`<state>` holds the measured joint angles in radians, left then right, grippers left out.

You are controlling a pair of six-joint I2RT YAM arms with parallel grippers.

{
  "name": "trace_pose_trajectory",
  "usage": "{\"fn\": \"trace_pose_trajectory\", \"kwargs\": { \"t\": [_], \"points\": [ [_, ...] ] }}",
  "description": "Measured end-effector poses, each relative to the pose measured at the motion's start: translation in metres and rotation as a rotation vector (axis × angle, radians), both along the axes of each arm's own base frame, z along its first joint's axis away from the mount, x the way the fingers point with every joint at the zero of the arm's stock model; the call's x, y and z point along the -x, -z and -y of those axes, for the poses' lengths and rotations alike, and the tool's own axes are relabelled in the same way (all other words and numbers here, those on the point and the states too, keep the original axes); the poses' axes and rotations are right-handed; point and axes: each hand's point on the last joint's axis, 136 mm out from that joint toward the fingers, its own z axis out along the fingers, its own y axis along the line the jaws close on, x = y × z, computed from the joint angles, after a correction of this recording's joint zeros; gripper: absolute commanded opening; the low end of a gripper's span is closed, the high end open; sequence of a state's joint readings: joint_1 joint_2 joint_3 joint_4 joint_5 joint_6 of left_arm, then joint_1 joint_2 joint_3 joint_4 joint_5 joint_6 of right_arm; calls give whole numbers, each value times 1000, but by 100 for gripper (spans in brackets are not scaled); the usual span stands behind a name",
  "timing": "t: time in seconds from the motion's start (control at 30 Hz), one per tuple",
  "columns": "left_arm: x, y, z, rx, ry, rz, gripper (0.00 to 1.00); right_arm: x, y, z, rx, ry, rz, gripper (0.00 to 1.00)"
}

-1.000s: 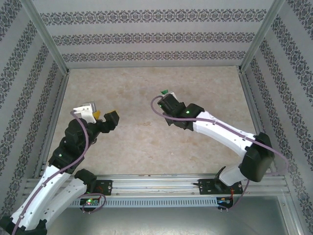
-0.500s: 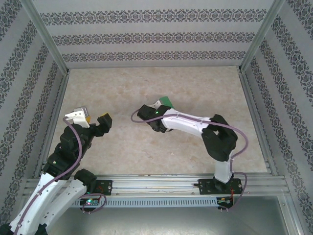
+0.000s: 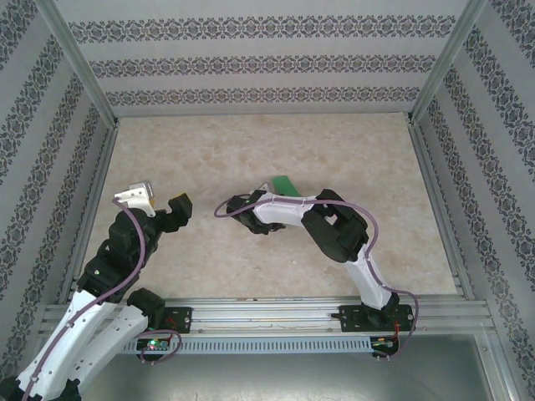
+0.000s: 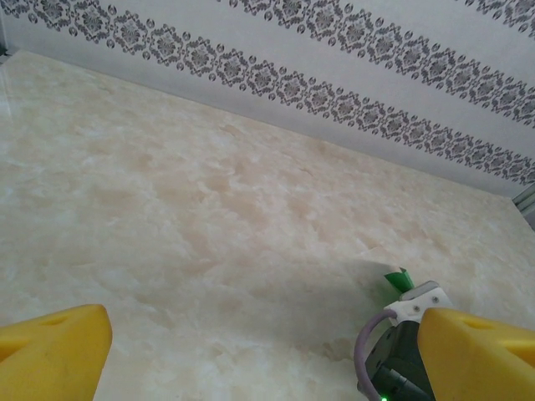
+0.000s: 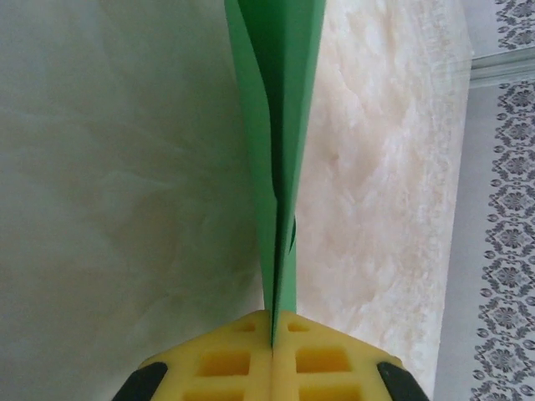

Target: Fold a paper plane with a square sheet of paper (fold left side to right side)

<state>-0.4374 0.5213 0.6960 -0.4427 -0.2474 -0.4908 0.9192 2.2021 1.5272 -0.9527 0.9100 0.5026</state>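
My right gripper lets go of the plane next, since the paper plane [image 5: 280, 125] is edge-on above flat marble near the table's middle and would land there.
My right gripper [image 5: 273, 322] is shut on the paper plane [image 5: 280, 125], a narrow bright green folded sheet held edge-on, its layers running straight out from between the yellow pads. In the top view the green paper [image 3: 284, 184] pokes out just beyond the right wrist near the middle of the table, above the marble surface. From the left wrist view only a small green tip [image 4: 396, 280] peeks over the right arm's wrist. My left gripper [image 3: 159, 200] hovers at the left side of the table, its yellow fingers [image 4: 50, 351] spread wide with nothing between them.
The right arm's elbow [image 3: 334, 230] is folded back over the table's middle right. Patterned walls [image 3: 267, 63] and metal frame posts [image 3: 79, 71] enclose the marble tabletop [image 3: 209, 150]. A metal rail [image 3: 267, 313] runs along the near edge.
The right arm has swung left and folded in, carrying the green paper nearer to the table's middle. The left gripper has drifted slightly left and stays open.
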Motion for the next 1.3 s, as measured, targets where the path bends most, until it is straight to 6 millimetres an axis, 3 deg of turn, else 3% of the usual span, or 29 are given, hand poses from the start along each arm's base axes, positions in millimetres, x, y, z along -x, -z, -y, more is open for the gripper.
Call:
{"fn": "trace_pose_trajectory", "kwargs": {
  "t": [0.33, 0.53, 0.7, 0.97, 1.1, 1.3],
  "points": [
    [-4, 7, 5, 0, 15, -31, 93, 7, 6, -11, -130, 26, -36, 51],
    [-6, 7, 13, 6, 46, -48, 92, 18, -23, -21, -326, 27, -33, 71],
    [-14, 20, 26, 15, 92, -104, 89, 30, -53, -18, -511, 28, -14, 80],
    [-47, 62, 69, 100, 186, -250, 78, 42, -74, 30, -749, 80, 25, 98],
    [-67, 87, 97, 173, 242, -322, 74, 42, -82, 53, -882, 114, 70, 98],
    [-83, 143, 149, 256, 336, -478, 71, 43, -81, 86, -1039, 173, 120, 98]
  ]
}}
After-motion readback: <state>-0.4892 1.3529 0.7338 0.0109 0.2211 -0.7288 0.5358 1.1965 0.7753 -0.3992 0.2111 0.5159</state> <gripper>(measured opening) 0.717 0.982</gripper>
